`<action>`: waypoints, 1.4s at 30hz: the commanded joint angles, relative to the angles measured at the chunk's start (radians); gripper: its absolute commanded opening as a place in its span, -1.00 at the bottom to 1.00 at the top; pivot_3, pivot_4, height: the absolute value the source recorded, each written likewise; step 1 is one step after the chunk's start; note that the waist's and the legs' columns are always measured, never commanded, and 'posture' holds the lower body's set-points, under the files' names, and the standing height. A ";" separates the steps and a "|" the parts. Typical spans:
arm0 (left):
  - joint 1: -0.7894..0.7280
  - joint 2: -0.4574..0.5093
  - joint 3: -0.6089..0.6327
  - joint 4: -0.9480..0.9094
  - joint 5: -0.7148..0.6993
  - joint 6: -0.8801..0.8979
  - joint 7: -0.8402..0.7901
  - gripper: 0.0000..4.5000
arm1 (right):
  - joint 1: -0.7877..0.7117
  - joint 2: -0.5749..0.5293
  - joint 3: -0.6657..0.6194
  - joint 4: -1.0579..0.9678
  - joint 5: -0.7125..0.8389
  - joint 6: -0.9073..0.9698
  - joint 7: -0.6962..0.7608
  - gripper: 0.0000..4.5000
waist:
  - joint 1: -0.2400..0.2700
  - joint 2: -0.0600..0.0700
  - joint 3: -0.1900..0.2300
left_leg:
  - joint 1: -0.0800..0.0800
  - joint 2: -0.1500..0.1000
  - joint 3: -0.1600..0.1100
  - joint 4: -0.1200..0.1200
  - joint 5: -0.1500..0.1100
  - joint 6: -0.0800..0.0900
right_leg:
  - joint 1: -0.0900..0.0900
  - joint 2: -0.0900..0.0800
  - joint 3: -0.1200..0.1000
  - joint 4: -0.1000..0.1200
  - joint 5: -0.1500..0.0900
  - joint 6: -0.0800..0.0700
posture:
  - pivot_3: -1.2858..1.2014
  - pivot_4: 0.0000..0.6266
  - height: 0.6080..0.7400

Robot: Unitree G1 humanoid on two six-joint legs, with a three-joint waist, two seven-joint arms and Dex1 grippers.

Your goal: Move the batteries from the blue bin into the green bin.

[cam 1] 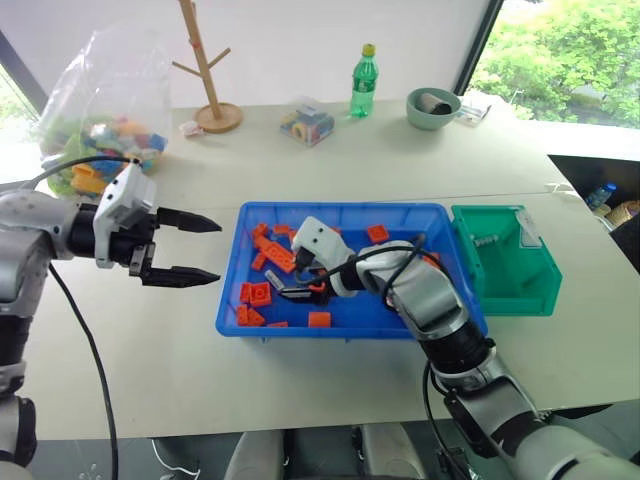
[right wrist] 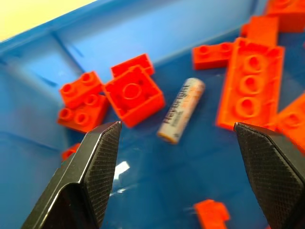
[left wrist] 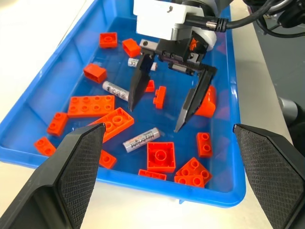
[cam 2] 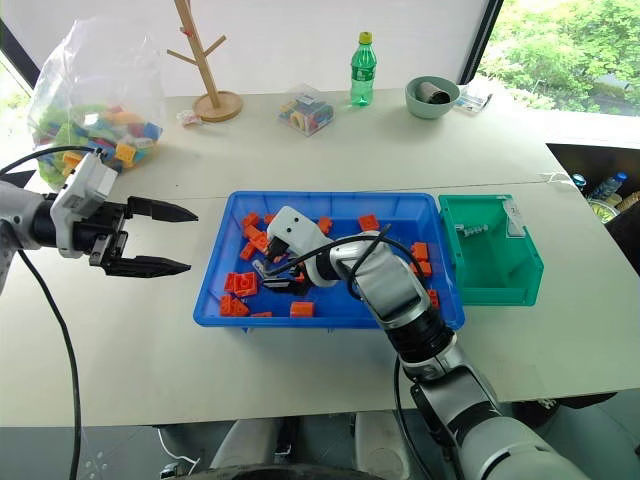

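My right gripper isn't ready to close yet and needs to move about 4 cm across toward the battery and about 2 cm down first, because the battery is ahead of its fingers and closing now would miss it.
The blue bin (cam 1: 340, 209) sits mid-table, holding orange bricks (left wrist: 90, 105) and batteries. One battery (right wrist: 181, 110) lies flat on the bin floor straight ahead of my right gripper (cam 1: 296, 288), which hangs open just above it and holds nothing. Two more batteries (left wrist: 115, 89) lie further along the bin floor among the bricks. The green bin (cam 1: 505, 262) stands against the blue bin's right end, with two small grey batteries (cam 1: 487, 240) inside. My left gripper (cam 1: 219, 250) hovers open and empty over the table, left of the blue bin, pointing at it.
At the back of the table stand a bag of coloured bricks (cam 1: 100, 110), a wooden rack (cam 1: 207, 70), a small clear box (cam 1: 308, 122), a green bottle (cam 1: 363, 82) and a grey-green bowl (cam 1: 433, 107).
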 commanded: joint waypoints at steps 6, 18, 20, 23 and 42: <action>-0.024 0.010 0.018 0.005 0.003 -0.019 -0.008 1.00 | 0.006 -0.011 0.078 0.025 0.037 -0.056 -0.072 0.72 | -0.001 0.000 0.000 | 0.000 0.000 0.000 0.000 0.000 0.000 | 0.000 0.000 0.000 0.000 0.000 0.000 | 0.03 -0.52 0.80; -0.030 0.012 0.029 0.000 0.000 -0.015 0.008 1.00 | -0.064 0.009 0.130 0.294 -0.044 -0.358 -0.143 0.72 | -0.001 0.000 0.000 | 0.001 0.000 0.000 0.000 0.000 0.000 | 0.000 0.000 0.000 0.000 0.000 0.000 | 0.03 -0.52 0.80; -0.029 0.012 0.029 0.002 -0.001 -0.018 0.009 1.00 | -0.069 0.023 0.119 0.309 -0.041 -0.362 -0.150 0.55 | -0.002 0.000 0.000 | 0.001 0.000 0.000 0.000 0.000 0.000 | 0.000 0.000 0.000 0.000 0.000 0.000 | 0.03 -0.52 0.80; -0.030 0.012 0.029 0.010 0.002 -0.024 0.011 1.00 | -0.070 0.044 0.102 0.298 -0.021 -0.326 -0.151 0.14 | -0.002 0.000 0.000 | 0.001 0.000 0.000 0.000 0.000 0.000 | 0.000 0.001 0.000 0.000 0.000 0.000 | 0.03 -0.52 0.80; -0.061 -0.009 -0.007 0.026 -0.001 -0.026 -0.044 1.00 | -0.126 -0.073 -0.129 -0.077 0.271 0.112 -0.036 -0.95 | 0.002 0.000 0.000 | 0.001 0.000 0.000 0.000 0.000 0.000 | 0.001 0.000 0.000 0.000 0.000 0.000 | 0.03 -0.52 0.80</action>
